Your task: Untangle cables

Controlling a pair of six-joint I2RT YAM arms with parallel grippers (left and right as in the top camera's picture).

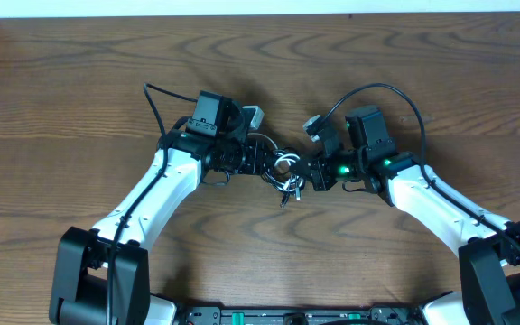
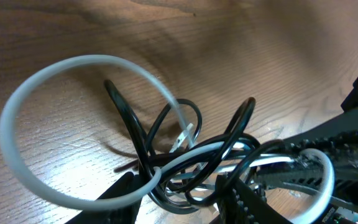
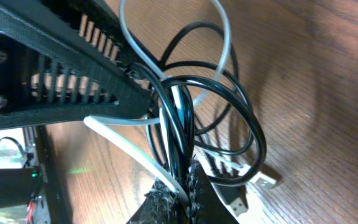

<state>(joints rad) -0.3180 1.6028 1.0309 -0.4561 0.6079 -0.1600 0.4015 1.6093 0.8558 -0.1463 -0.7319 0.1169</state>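
Note:
My left gripper grabs a black loop next and leaves the white loop [image 2: 17, 99] free, to pull black out and untangle the cables.
The cables [image 1: 286, 173], thin black and white cords, hang in a tangled bundle between my two grippers at the middle of the table. In the left wrist view a big white loop [image 2: 17, 99] arcs out to the left, and black loops [image 2: 127, 119] pass between the fingers of my left gripper [image 2: 180, 182]. Its jaws stand apart, open around those loops. My right gripper [image 3: 188, 183] is shut on black cords [image 3: 253, 132] and one white cord. Two metal plug ends [image 3: 238, 200] hang beside it. In the overhead view my left gripper [image 1: 269, 166] and right gripper [image 1: 301, 175] almost touch.
The bundle hangs above a brown wooden table [image 1: 260, 54], with a white edge along the far side. Thick black arm wires [image 1: 154, 97] arch over the right arm [image 1: 388, 88] and beside the left arm. The two arms angle in from the front corners.

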